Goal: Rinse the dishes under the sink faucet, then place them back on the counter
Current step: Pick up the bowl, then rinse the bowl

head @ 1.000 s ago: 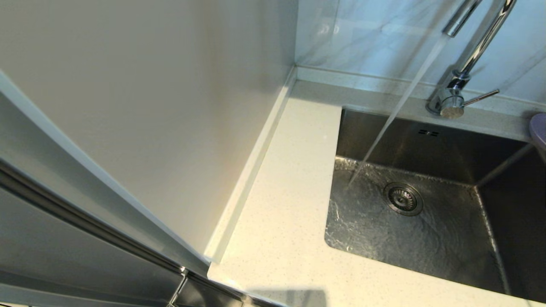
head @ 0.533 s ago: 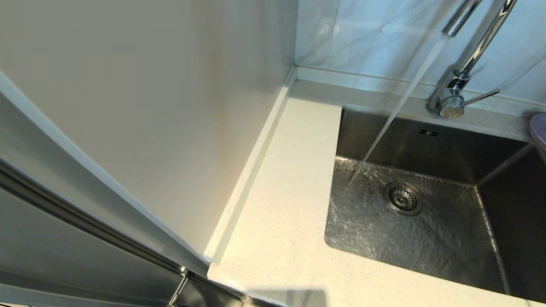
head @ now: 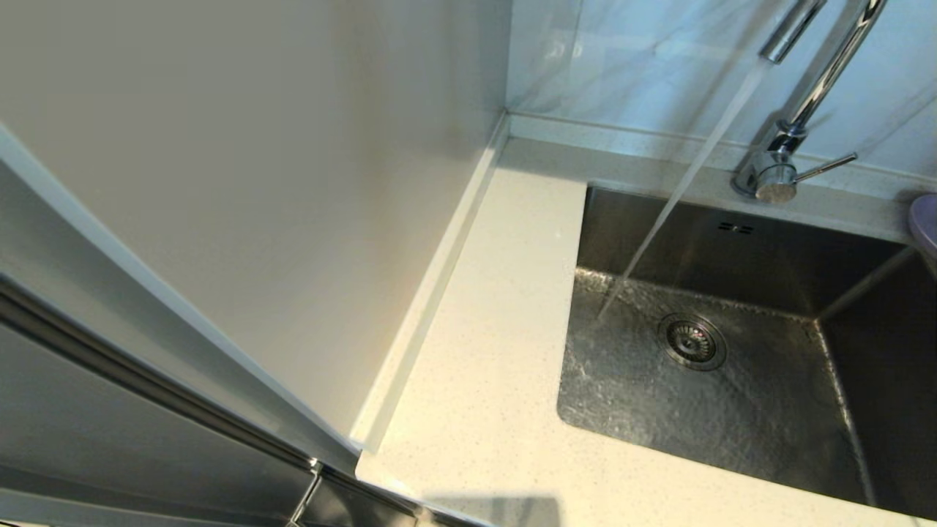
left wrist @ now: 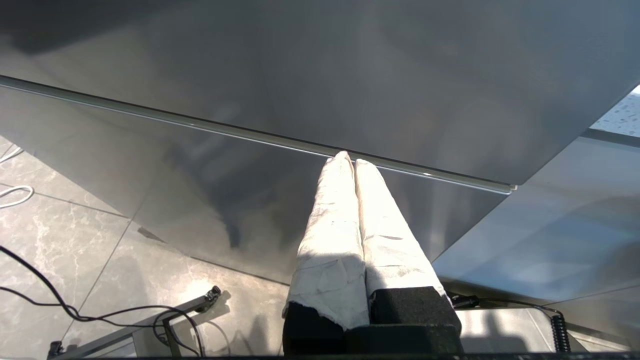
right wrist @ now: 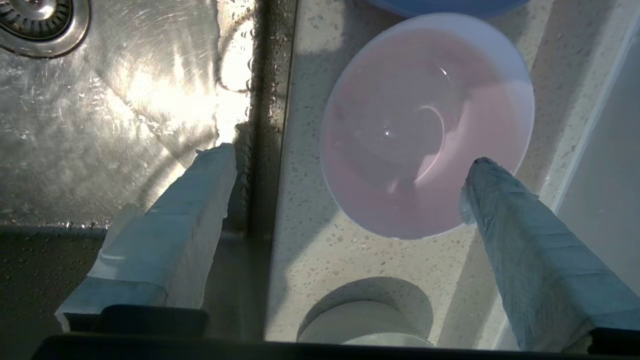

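Observation:
My right gripper grips the pink bowl by its rim (right wrist: 400, 238) next, since the inside of the bowl stays free to rinse.
In the right wrist view a pale pink bowl (right wrist: 425, 125) sits upright on the speckled counter (right wrist: 300, 225) beside the sink (right wrist: 125, 100). Its inside glistens. My right gripper (right wrist: 350, 157) hovers over it, open wide, holding nothing. One finger (right wrist: 200, 200) is over the sink's rim and the other finger (right wrist: 525, 240) is by the bowl's far edge. A whitish bowl (right wrist: 370, 320) stands just below the gripper, and the rim of a lilac plate (right wrist: 445, 5) shows beyond the pink bowl. The faucet (head: 798, 117) pours water into the sink (head: 732, 395). My left gripper (left wrist: 350, 160) is parked and shut.
The lilac plate's edge (head: 924, 223) peeks in at the head view's right border. A tall cream panel (head: 256, 183) walls the counter (head: 498, 351) on the left. The drain strainer (head: 692, 341) lies mid-basin. The left wrist view shows a grey cabinet front (left wrist: 300, 100) and cables (left wrist: 100, 310) on the floor.

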Robot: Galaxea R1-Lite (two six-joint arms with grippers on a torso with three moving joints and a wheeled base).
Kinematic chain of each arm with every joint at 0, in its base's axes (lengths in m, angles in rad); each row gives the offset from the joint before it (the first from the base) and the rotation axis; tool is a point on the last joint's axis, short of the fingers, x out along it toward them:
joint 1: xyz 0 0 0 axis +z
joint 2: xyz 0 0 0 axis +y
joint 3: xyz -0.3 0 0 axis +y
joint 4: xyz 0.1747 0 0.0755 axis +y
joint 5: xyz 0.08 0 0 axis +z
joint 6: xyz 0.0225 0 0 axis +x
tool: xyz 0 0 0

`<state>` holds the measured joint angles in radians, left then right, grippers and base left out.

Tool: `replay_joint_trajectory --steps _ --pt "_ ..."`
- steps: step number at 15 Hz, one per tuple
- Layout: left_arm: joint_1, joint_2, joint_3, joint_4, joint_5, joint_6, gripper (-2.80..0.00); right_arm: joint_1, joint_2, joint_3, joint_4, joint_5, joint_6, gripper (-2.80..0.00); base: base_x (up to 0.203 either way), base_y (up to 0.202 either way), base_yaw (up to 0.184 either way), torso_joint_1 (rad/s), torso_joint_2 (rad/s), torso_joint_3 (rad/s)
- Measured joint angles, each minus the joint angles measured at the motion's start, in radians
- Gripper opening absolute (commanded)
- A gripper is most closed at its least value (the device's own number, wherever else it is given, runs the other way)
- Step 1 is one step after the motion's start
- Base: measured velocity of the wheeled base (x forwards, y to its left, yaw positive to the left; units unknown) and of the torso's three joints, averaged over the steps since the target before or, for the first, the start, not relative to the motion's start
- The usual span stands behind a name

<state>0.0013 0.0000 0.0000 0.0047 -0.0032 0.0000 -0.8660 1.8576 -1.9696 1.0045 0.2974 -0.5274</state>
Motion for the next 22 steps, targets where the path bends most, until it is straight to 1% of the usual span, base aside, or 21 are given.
replay_joint_trajectory --steps 7,9,13,15,16,18,22 --pt "0.0 0.0 0.0 -0.001 0.0 0.0 -2.8 0.027 0.077 0.003 -0.019 -0.002 0.003 0.0 0.0 0.0 0.0 0.0 0.0 0.0" --pt "0.0 0.0 0.0 0.0 0.0 0.0 -2.8 0.035 0.098 0.002 -0.022 -0.015 0.008 0.0 0.0 0.0 0.0 0.0 0.0 0.0" --pt "0.0 0.0 0.0 0.0 0.0 0.0 -2.8 0.043 0.135 0.001 -0.075 -0.031 0.009 0.0 0.0 0.0 0.0 0.0 0.0 0.0" --pt "0.0 0.0 0.0 0.0 0.0 0.0 -2.8 0.043 0.147 0.001 -0.077 -0.036 0.009 0.0 0.0 0.0 0.0 0.0 0.0 0.0" --pt "0.0 0.0 0.0 0.0 0.0 0.0 -2.8 0.044 0.151 0.001 -0.079 -0.05 0.01 -2.8 0.0 0.0 0.0 0.0 0.0 0.0" --pt "0.0 0.0 0.0 0.0 0.0 0.0 -2.8 0.044 0.159 0.001 -0.079 -0.079 0.009 -2.8 0.0 0.0 0.0 0.0 0.0 0.0" --pt "0.0 0.0 0.0 0.0 0.0 0.0 -2.8 0.045 0.166 -0.001 -0.09 -0.081 0.009 -2.8 0.0 0.0 0.0 0.0 0.0 0.0"
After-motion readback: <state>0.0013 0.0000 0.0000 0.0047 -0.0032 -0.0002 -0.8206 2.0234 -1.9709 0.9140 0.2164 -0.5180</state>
